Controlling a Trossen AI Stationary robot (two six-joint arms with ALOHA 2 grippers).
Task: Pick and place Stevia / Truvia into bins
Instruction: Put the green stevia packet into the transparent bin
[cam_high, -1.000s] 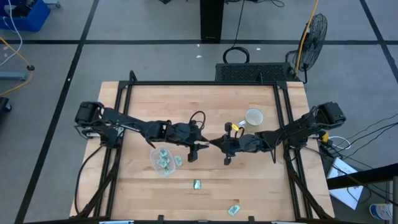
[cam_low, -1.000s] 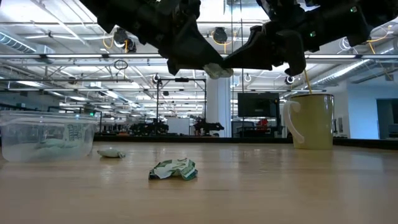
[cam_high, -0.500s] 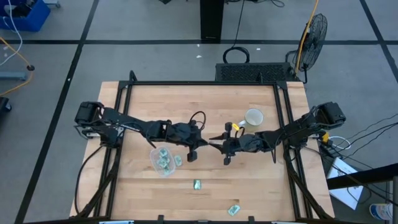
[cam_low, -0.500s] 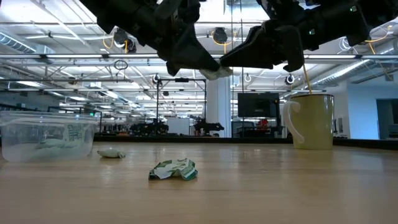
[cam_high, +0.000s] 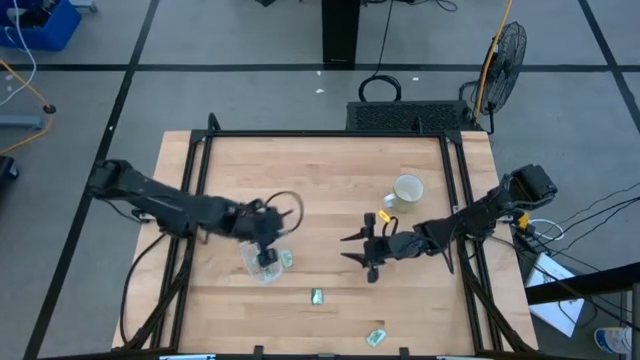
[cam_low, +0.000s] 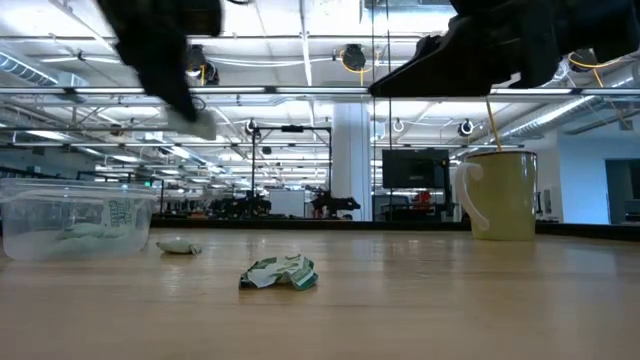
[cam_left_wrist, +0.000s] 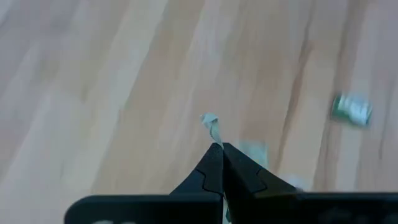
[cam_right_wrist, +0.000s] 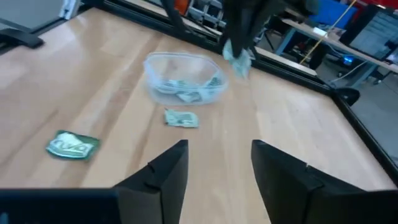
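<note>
The packet is hanging over wood beside the bin (cam_high: 260, 264), so my left gripper should move it inside the bin's rim before letting it go.
The clear bin (cam_high: 260, 264) stands left of the table's middle with several green-and-white Stevia packets inside (cam_right_wrist: 184, 91). My left gripper (cam_high: 268, 246) hovers over the bin's far rim, shut on one packet (cam_right_wrist: 237, 58). Loose packets lie flat on the wood: one beside the bin (cam_high: 287, 258), one nearer the front (cam_high: 317, 295), one at the front edge (cam_high: 376, 337). My right gripper (cam_high: 350, 250) hangs open right of the bin, with nothing between its fingers (cam_right_wrist: 214, 163). My left gripper pinches the packet between its two shut fingers; much of it pokes past the fingertips. Seen from my right wrist, the packet (cam_right_wrist: 237, 58) hangs crumpled below the fingers, lifted clear above the bin.
An empty white mug (cam_high: 407, 188) stands at the back right of the wood. The black frame rails (cam_high: 320, 133) run round the tabletop. Bare wood lies between the bin and my right gripper.
The two grippers met at mid-table: my left one shut on the packet, my right one opened and let it go. My left gripper then swung toward the table's left with the packet, over the bin. My right gripper drew slightly toward the near edge.
</note>
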